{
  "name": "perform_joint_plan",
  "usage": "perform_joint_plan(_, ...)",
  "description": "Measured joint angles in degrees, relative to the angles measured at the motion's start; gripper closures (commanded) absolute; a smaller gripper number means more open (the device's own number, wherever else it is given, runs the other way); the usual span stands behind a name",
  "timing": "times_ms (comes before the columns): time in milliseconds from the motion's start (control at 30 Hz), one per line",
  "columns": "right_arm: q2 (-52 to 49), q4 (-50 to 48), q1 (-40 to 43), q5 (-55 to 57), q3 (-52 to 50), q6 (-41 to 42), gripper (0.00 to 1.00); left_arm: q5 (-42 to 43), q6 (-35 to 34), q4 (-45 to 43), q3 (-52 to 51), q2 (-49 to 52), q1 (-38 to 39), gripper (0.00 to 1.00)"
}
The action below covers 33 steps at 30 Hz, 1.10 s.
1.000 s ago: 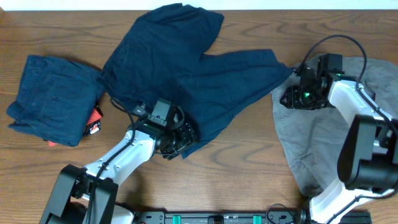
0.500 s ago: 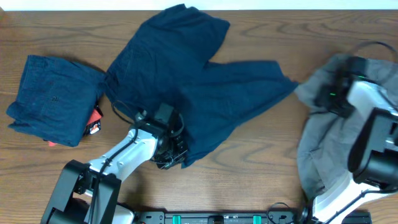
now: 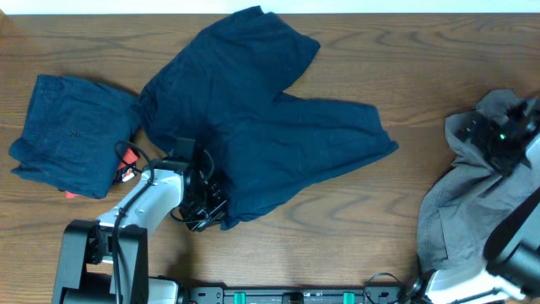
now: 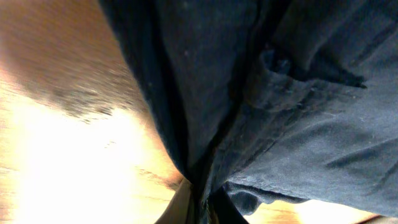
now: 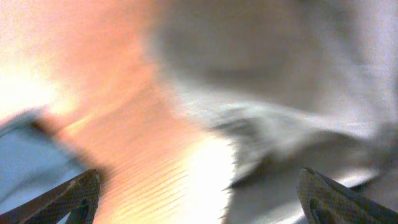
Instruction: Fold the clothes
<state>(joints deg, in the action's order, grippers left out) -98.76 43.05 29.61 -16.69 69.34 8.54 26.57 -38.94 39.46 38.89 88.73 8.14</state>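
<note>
Next, my right gripper grabs the dark navy shorts (image 3: pixel 261 127) by their corner nearest the grey garment, opposite my left gripper, to straighten and fold them.
Dark navy shorts (image 3: pixel 261 127) lie spread across the middle of the table. My left gripper (image 3: pixel 205 207) is shut on their lower left hem; in the left wrist view the navy cloth (image 4: pixel 261 112) covers the middle and right, with bare table at the left, and is pinched between the jaws (image 4: pixel 202 208). A second navy garment (image 3: pixel 72 135) lies folded at the left. A grey garment (image 3: pixel 468 186) is bunched at the right edge. My right gripper (image 3: pixel 506 139) hovers over it, open with nothing between its fingertips (image 5: pixel 320 199); the grey cloth (image 5: pixel 280 93) shows blurred below it.
A small red and white object (image 3: pixel 128 166) lies between the folded navy garment and my left arm. Bare wood table (image 3: pixel 337 228) stretches along the front between the two arms.
My left gripper shut on the navy hem and dragged it left. The right gripper dragged the grey garment right, then let go of it and opened wide.
</note>
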Motion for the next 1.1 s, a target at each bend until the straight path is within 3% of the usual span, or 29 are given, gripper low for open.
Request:
perform_joint_plan(267,4.96,8.68,-14.4,-3.54,-0.85,-0.39,0.04,-0.17,0.48,-0.11,0.0,0.0,-0.22,0.94)
perform_joint_plan(533,4.28,-2.93,-24.15,-3.17,-12.66,9.25,0.1,-0.22,1.46,-0.17,0.0,0.0,-0.24,0.94)
perform_joint_plan(600,4.04,-9.75,-25.73,-3.04,-16.57,12.24,0.2,-0.22,1.49,-0.2,0.0,0.0,-0.24,0.94)
perform_joint_plan(633,3.96,-13.16,-26.23,-2.97,-18.12,13.53,0.31,-0.24,1.49,-0.2,0.0,0.0,-0.22,0.94)
perform_joint_plan(767,3.74,-22.86,-27.39,-1.79,-22.45,18.69,0.96,-0.24,1.49,-0.15,0.0,0.0,-0.22,0.94)
perform_joint_plan(933,3.67,-26.03,-27.56,0.61,-23.26,22.1,0.99,-0.35,2.19,0.55,0.02,0.0,-0.22,0.94)
perform_joint_plan(1100,5.57,-23.23,-26.43,0.96,-23.26,22.99,0.99,0.24,5.07,4.24,0.02,-0.13,-0.22,0.94)
